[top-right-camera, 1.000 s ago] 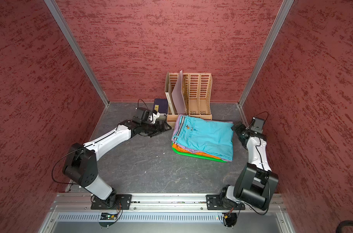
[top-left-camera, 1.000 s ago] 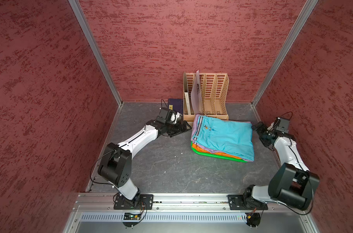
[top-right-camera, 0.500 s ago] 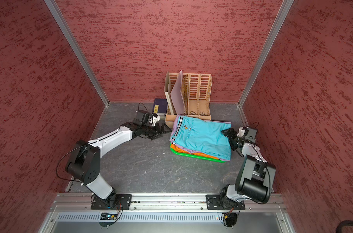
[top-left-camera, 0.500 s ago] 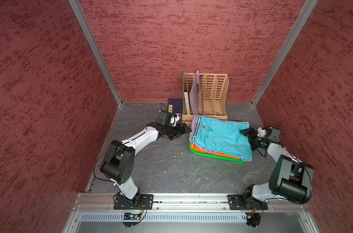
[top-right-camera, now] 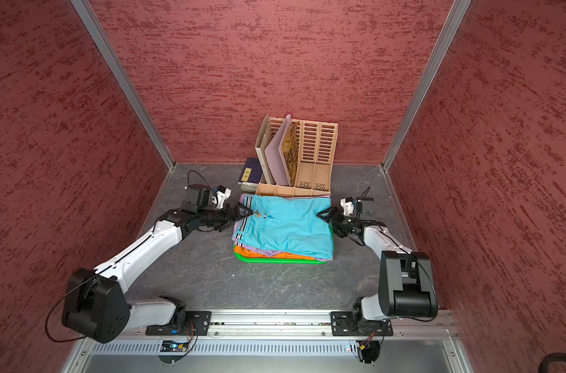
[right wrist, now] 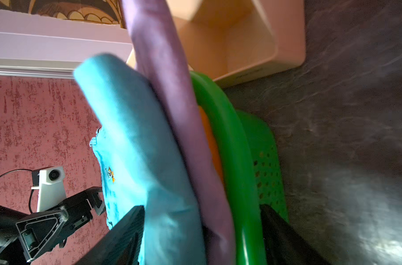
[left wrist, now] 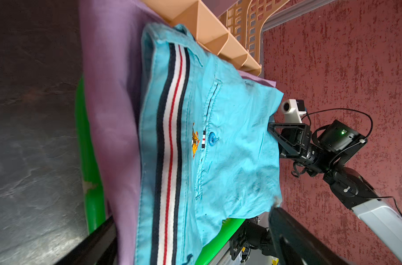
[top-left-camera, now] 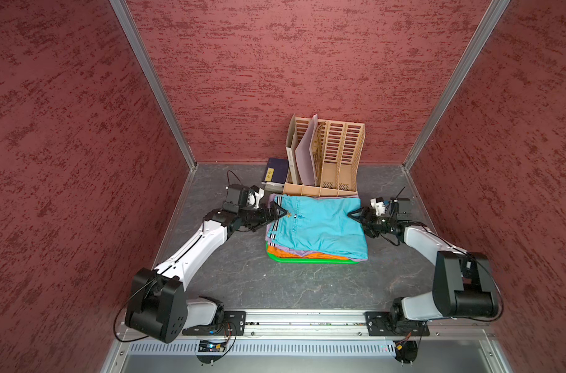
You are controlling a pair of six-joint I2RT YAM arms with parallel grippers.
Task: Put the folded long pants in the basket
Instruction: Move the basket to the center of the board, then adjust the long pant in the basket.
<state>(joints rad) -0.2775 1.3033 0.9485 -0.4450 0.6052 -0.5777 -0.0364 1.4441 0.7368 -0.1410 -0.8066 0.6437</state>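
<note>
My left gripper should shut its empty fingers next and press on the folded long pants near the striped waistband edge, opposite my right gripper, to settle them in the basket [top-left-camera: 307,260].
The folded long pants lie stacked on the green basket [top-left-camera: 307,260] in front of the file organiser. The teal pair [top-left-camera: 320,226] with its striped waistband is on top, then lilac [top-left-camera: 272,237], then orange [top-left-camera: 307,256]. My left gripper [top-left-camera: 283,214] is open at the stack's left edge, one finger over the waistband. In the left wrist view its fingers [left wrist: 103,229] straddle the teal [left wrist: 218,149] and lilac [left wrist: 112,114] cloth. My right gripper [top-left-camera: 352,215] is open at the right edge. In the right wrist view it [right wrist: 202,220] spans teal [right wrist: 138,137], lilac [right wrist: 172,91] and the basket rim [right wrist: 232,149].
A beige slotted file organiser [top-left-camera: 340,161] holding a purple folder [top-left-camera: 306,155] stands against the back wall, touching the stack's far edge. A dark book [top-left-camera: 275,169] lies to its left. Red walls close in on three sides.
The right arm swung in from the right wall to the stack's right edge, its jaws narrowing. The left gripper reached over the waistband edge. The basket and stack shifted left.
</note>
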